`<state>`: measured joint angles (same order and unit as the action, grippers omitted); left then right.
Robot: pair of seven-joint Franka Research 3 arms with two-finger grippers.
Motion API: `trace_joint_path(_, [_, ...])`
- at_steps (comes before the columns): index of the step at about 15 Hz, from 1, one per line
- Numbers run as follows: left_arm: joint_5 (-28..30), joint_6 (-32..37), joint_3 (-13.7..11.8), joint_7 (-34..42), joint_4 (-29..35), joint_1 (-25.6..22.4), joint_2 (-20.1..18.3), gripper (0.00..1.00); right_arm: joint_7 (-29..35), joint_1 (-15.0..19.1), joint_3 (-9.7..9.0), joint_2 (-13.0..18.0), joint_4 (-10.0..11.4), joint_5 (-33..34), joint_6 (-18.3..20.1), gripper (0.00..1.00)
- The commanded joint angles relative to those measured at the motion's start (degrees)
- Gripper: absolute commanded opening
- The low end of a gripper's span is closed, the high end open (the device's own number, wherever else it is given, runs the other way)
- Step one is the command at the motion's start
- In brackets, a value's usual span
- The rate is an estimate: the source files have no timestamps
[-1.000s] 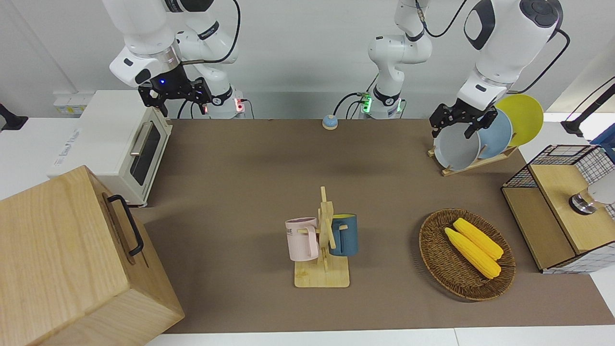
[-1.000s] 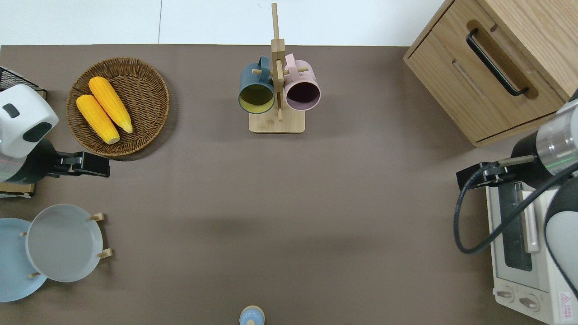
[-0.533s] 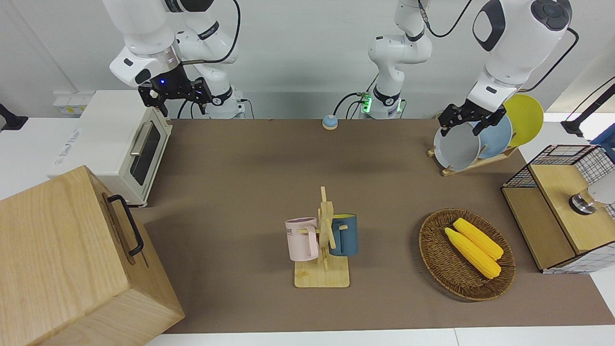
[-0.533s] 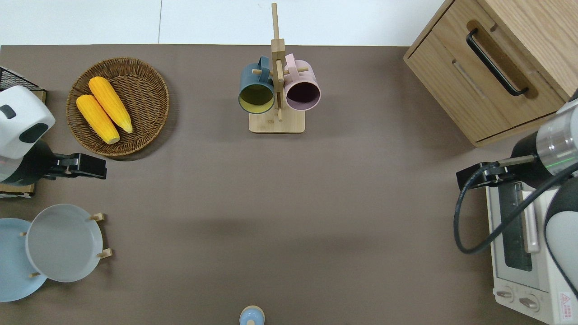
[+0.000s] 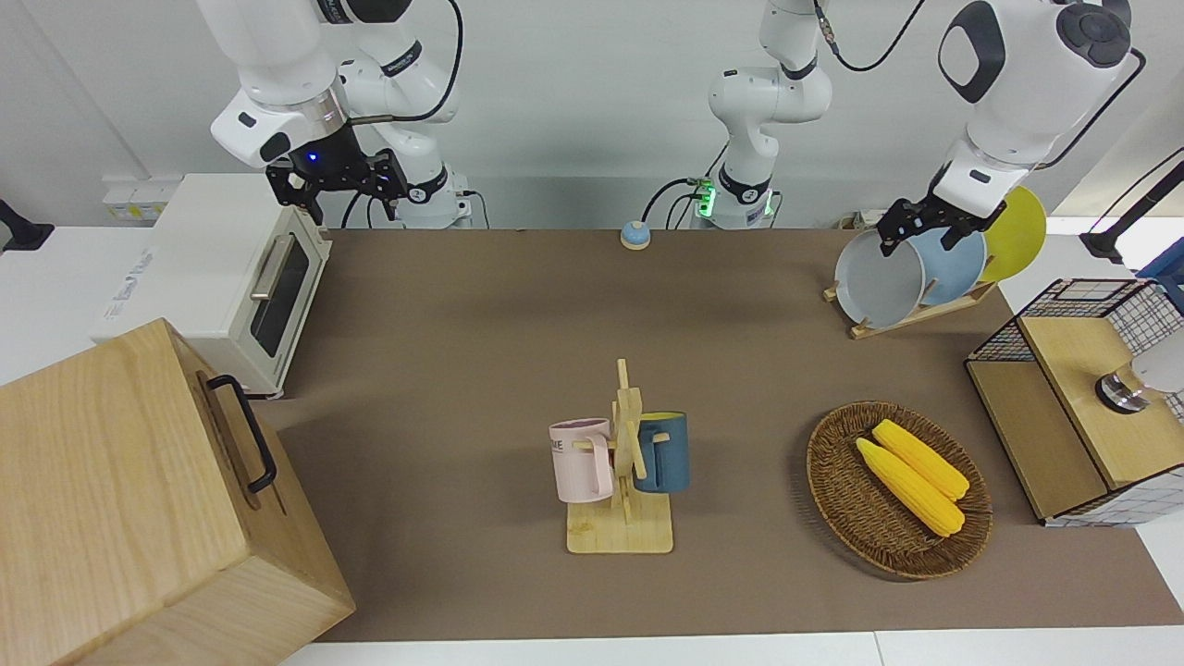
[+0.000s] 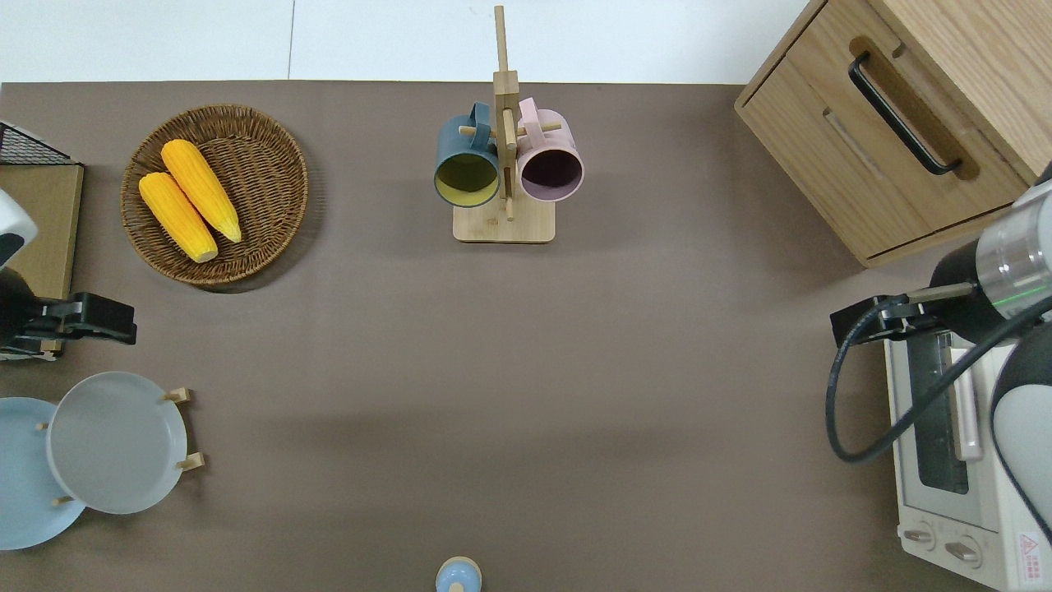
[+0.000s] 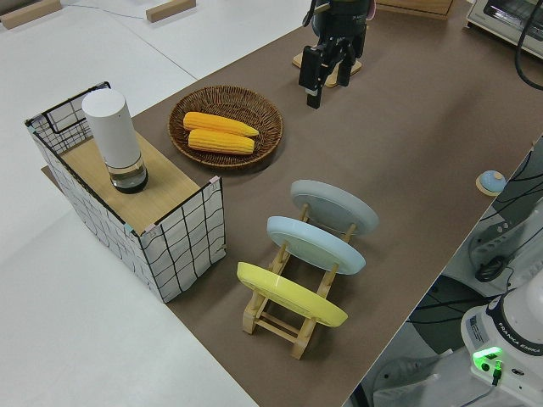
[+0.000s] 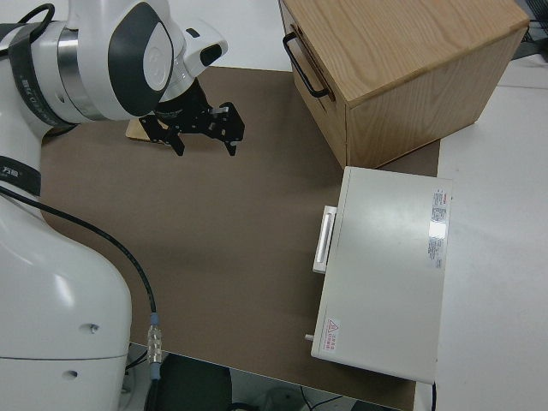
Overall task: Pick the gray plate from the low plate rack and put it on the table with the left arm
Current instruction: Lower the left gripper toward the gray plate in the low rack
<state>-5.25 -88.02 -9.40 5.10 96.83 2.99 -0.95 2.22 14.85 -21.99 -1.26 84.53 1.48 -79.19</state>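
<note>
Next, my left gripper pinches the gray plate by its raised upper rim. The blue plate and wooden rack crowd the gray plate's lower part.
The gray plate [image 5: 877, 282] stands tilted in the end slot of the low plate rack [image 5: 911, 319], the slot toward the table's middle; it also shows in the overhead view [image 6: 115, 444] and the left side view [image 7: 335, 206]. My left gripper [image 5: 918, 242] is open and empty, up in the air. In the overhead view the left gripper [image 6: 107, 319] is over the brown table [image 6: 526, 370], between the gray plate and the corn basket, apart from the plate. The left side view shows its spread fingers [image 7: 309, 83]. My right gripper [image 5: 338, 194] is parked and open.
A light-blue plate [image 5: 957, 268] and a yellow plate [image 5: 1013, 227] fill the rack's other slots. A corn basket [image 5: 897, 490], a wire crate [image 5: 1082, 398], a mug stand [image 5: 622, 462], a toaster oven [image 5: 231, 277], a wooden cabinet [image 5: 120, 499] and a small bell [image 5: 635, 234] are around.
My left gripper has moved toward the left arm's end of the table, still open and empty. The plates and the right arm have not moved.
</note>
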Motion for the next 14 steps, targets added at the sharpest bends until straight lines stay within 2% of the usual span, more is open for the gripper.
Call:
trace_joint_path(1, [-1.43, -0.66, -2.55, 2.46, 5.38, -0.26, -4.05, 1.00, 0.68, 1.32, -1.21, 0.12, -0.41, 0.28, 0.62, 0.983])
trace_joint_path(3, [-1.60, -1.88, -3.95, 2.37, 9.67, -0.78, -6.33, 1.00, 0.68, 1.32, -1.21, 0.12, -0.41, 0.37, 0.62, 0.983])
trace_joint_path(7, [-4.51, -6.98, -4.14, 1.85, 18.03, -1.14, -10.55, 1.00, 0.68, 1.32, -1.13, 0.12, -0.41, 0.37, 0.62, 0.983])
trace_joint_path(12, [-4.51, -13.04, -5.81, 1.50, 24.45, -1.14, -11.62, 1.00, 0.68, 1.32, -1.13, 0.20, -0.41, 0.28, 0.62, 0.983])
trace_joint_path(14, [-4.59, -14.72, -7.38, 1.50, 26.39, -1.14, -11.62, 1.00, 0.68, 1.32, -1.21, 0.12, -0.41, 0.28, 0.62, 0.983])
